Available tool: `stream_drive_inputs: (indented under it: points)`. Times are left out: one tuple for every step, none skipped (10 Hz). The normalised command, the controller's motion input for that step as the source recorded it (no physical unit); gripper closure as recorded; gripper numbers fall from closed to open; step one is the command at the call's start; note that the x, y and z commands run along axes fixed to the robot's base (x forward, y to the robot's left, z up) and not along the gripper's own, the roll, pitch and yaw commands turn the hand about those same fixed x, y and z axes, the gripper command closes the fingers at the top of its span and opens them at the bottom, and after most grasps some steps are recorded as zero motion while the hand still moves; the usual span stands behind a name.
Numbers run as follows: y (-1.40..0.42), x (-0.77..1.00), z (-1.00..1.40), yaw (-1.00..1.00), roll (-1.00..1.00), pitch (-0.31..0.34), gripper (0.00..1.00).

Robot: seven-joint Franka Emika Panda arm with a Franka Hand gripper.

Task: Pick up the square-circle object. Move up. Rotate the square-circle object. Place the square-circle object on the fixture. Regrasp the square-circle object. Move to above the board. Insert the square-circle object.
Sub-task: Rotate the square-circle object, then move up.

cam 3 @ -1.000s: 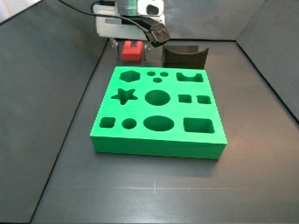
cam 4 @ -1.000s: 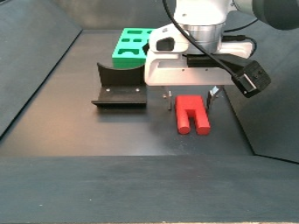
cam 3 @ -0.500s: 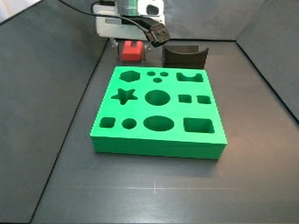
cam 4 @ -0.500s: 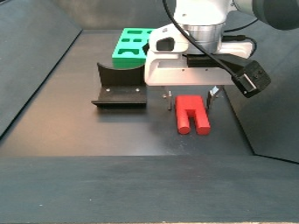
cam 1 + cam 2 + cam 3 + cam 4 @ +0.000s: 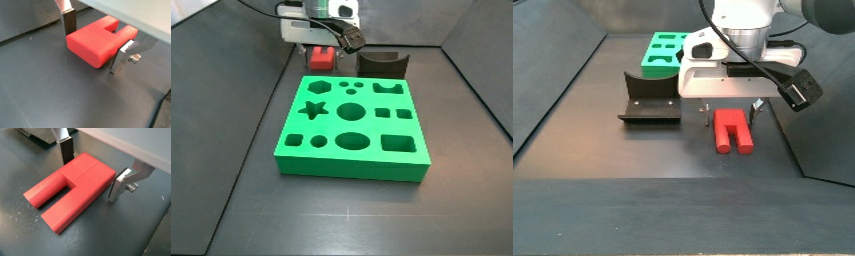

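The robot should next grab the square-circle object by its square block end. Then the gripper can lift and rotate it for the fixture.
The red square-circle object lies flat on the dark floor, its square block between my fingers and its two narrower prongs pointing away, as a wrist view shows. My gripper is open and straddles the block end, also in a wrist view. One finger stands a little clear of the block; the other finger is close to its side. In a side view the gripper sits low over the object. The dark fixture stands beside it, and the green board lies beyond.
The fixture stands just behind the board's far edge, next to the gripper. Dark walls enclose the floor on the sides. A black cable loops from the wrist.
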Motion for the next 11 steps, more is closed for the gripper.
stream_drive_inputs:
  points:
    - [0.02, 0.01, -0.17, 0.0, -0.14, -0.032, 0.0]
    - [0.02, 0.01, -0.17, 0.0, -0.14, -0.032, 0.0]
    - [0.02, 0.02, -0.17, 0.0, -0.14, -0.032, 0.0]
    - [0.02, 0.01, -0.17, 0.0, -0.14, -0.032, 0.0]
    - [0.02, 0.01, -0.17, 0.0, -0.14, -0.032, 0.0]
    - [0.0, 0.0, 0.0, 0.0, 0.0, 0.0, 1.0]
    - [0.0, 0.0, 0.83, 0.0, 0.0, 0.0, 1.0]
    - [0.0, -0.01, 0.81, 0.0, 0.0, 0.01, 1.0]
    - [0.0, -0.03, 0.72, -0.01, 0.01, 0.025, 1.0]
    - [0.0, -0.02, 0.55, -0.01, 0.03, 0.038, 1.0]
    - [0.0, -0.02, 0.46, -0.02, 0.04, 0.044, 1.0]
